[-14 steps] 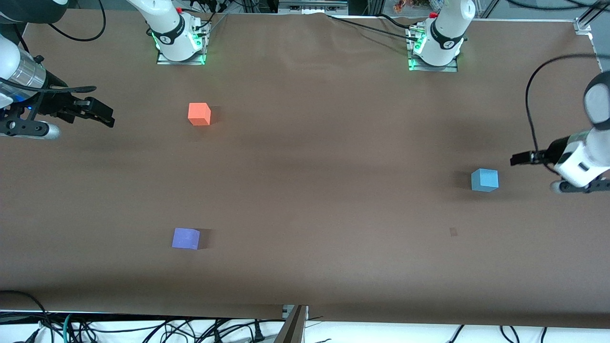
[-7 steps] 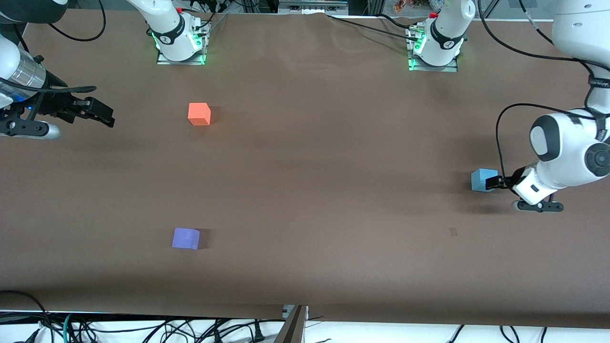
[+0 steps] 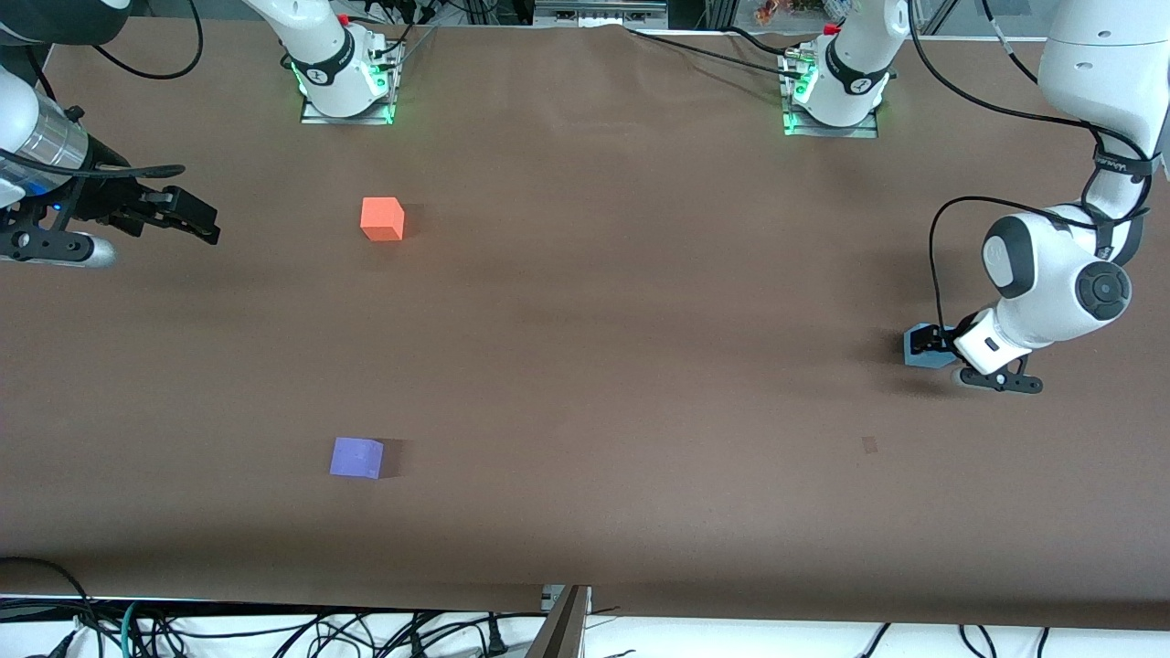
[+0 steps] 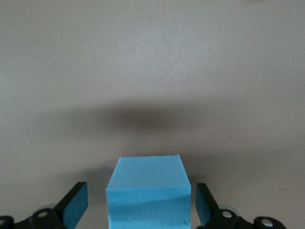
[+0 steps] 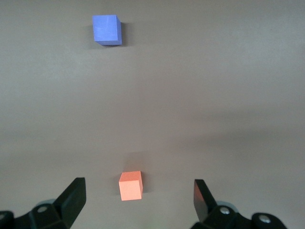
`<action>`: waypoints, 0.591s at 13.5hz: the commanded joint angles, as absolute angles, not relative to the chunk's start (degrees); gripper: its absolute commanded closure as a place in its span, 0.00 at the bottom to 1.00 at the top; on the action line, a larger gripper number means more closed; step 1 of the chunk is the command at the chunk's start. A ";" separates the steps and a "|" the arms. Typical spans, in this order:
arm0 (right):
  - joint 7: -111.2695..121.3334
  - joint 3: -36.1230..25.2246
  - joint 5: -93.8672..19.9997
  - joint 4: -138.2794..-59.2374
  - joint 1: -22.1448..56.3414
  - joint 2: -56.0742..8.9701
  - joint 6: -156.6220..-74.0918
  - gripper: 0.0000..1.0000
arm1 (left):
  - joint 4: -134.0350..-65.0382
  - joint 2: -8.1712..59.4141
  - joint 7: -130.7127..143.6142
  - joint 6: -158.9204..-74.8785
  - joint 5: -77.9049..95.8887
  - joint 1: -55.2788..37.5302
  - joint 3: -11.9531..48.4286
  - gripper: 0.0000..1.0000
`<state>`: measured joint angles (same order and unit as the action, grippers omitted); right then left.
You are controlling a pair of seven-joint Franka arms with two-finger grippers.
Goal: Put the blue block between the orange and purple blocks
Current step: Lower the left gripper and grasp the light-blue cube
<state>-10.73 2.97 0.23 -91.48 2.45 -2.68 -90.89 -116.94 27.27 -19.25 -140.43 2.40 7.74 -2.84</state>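
Observation:
My left gripper should set the blue block [image 3: 918, 349] between the orange and purple blocks, so it needs to grab the block by its two opposite sides next.
The blue block [image 3: 918, 349] sits on the table at the left arm's end. My left gripper [image 3: 934, 344] is low at it, open, one finger on each side with gaps; in the left wrist view the blue block [image 4: 148, 191] lies between the fingers [image 4: 76, 204]. The orange block [image 3: 381, 219] sits toward the right arm's end, near the bases. The purple block [image 3: 356, 457] sits nearer the front camera. My right gripper [image 3: 187, 219] waits open in the air at the right arm's end; its wrist view shows the orange block [image 5: 130, 185] and the purple block [image 5: 107, 29].
The brown table [image 3: 594, 366] holds only the three blocks. The arm bases [image 3: 345, 78] stand along its edge farthest from the front camera. Cables [image 3: 274, 631] hang below the edge nearest that camera.
My left gripper came in from the table's end and dropped down around the blue block. The right arm and the blocks have not moved.

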 commanded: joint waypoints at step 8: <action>-10.55 3.43 -0.62 -90.70 1.93 -3.08 -90.79 0.00 | -116.64 25.31 -20.39 -140.36 6.59 6.33 -1.50 0.98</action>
